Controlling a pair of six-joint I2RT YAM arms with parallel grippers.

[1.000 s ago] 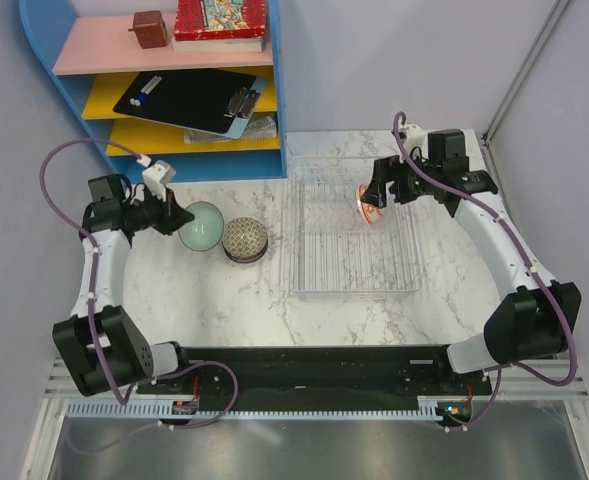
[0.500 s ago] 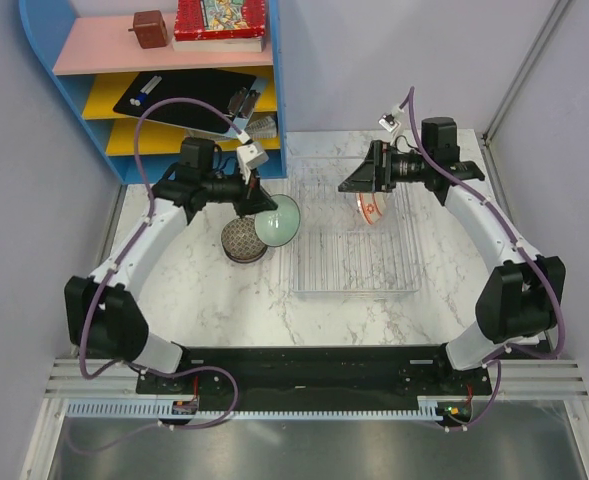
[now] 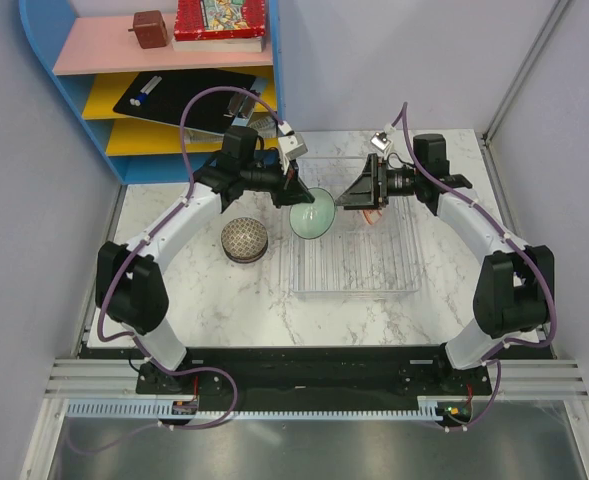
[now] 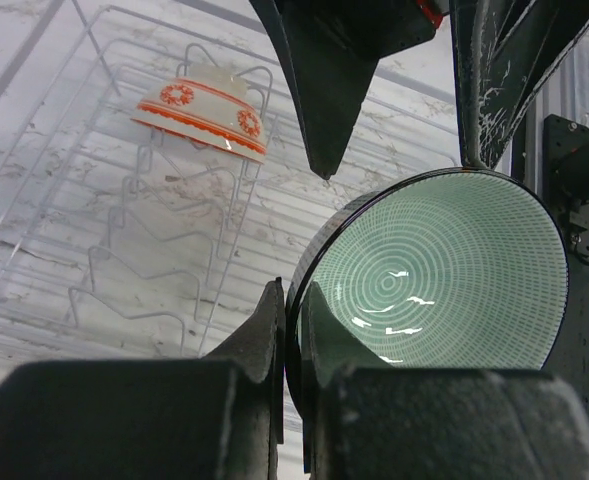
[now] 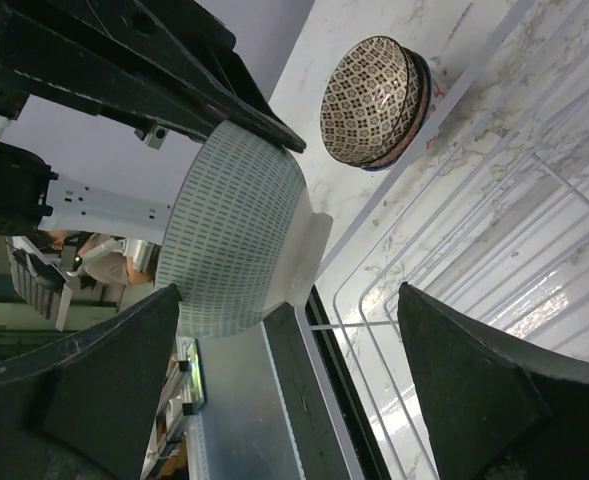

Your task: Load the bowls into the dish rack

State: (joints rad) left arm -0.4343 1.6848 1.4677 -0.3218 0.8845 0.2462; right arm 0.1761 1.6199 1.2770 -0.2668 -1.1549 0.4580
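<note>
My right gripper needs to take hold of the pale green bowl across rim and foot (image 3: 331,211) (image 5: 246,291) next, opposite my left gripper. Then I will load the bowl on edge.
My left gripper (image 3: 297,191) is shut on the rim of the pale green bowl (image 3: 312,213) and holds it tilted above the left part of the clear dish rack (image 3: 354,262). In the left wrist view, the fingers (image 4: 274,330) pinch the bowl's rim (image 4: 444,280). My right gripper (image 3: 349,197) is open and empty, just right of the green bowl (image 5: 239,235). An orange-red and white bowl (image 4: 206,118) stands on edge in the rack's far slots (image 3: 374,213). A grey-brown mesh bowl (image 3: 244,240) sits upright on the table left of the rack (image 5: 374,100).
A blue shelf unit (image 3: 124,100) with a clipboard, book and brown box stands at the back left. The rack's wire slots (image 5: 494,230) lie under the right gripper. The two grippers are close together over the rack.
My left arm has swung right, carrying the green bowl from the table to above the rack. My right gripper has come off the orange-red bowl and shifted a little left.
</note>
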